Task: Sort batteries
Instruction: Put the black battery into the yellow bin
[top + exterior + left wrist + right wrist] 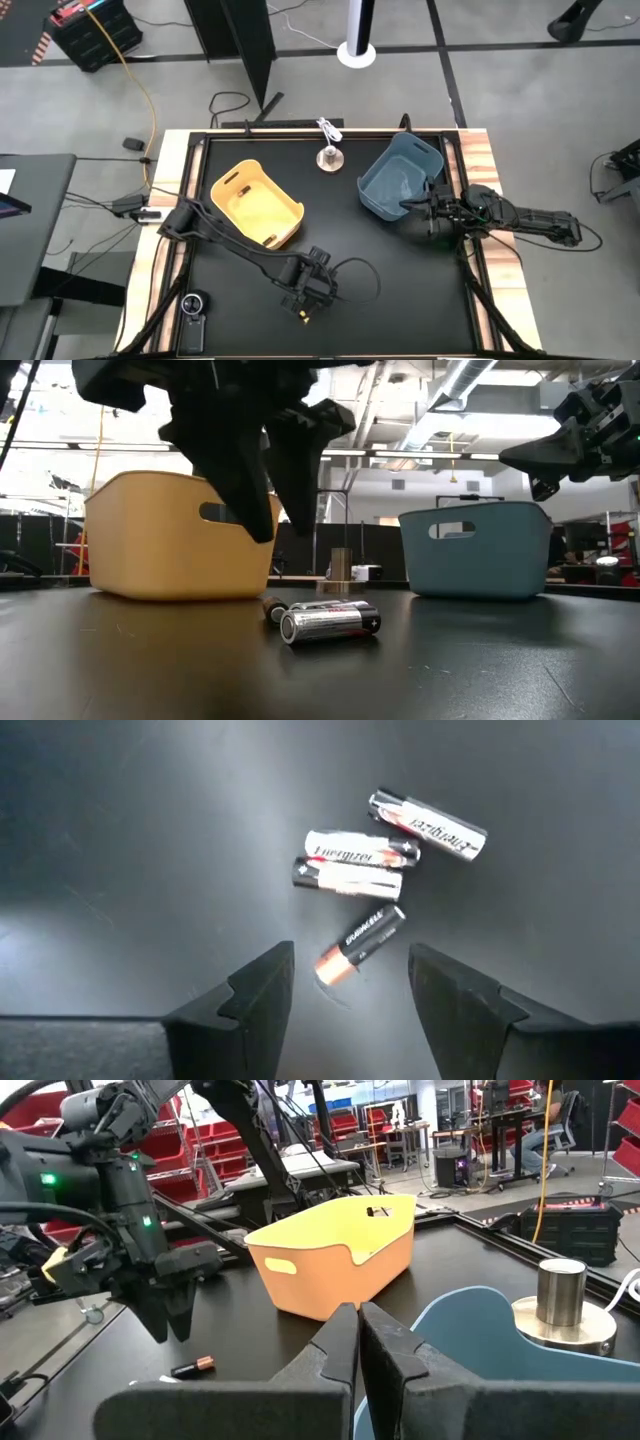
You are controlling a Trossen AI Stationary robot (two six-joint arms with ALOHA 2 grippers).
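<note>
My left gripper is to sort the dark battery into its bin, so it should next grab the battery around its black middle.
Several batteries lie in a small cluster on the black table near its near edge. Three are silver and one is dark with a copper end. The low view shows them lying on their sides. My left gripper hovers open just above the cluster, its fingers on either side of the dark battery without touching it. My right gripper is shut and empty above the blue bin's near rim.
A yellow bin stands left of centre and the blue bin right of centre. A round metal knob with a white cord sits at the far edge between them. A small round device lies at the near left corner.
</note>
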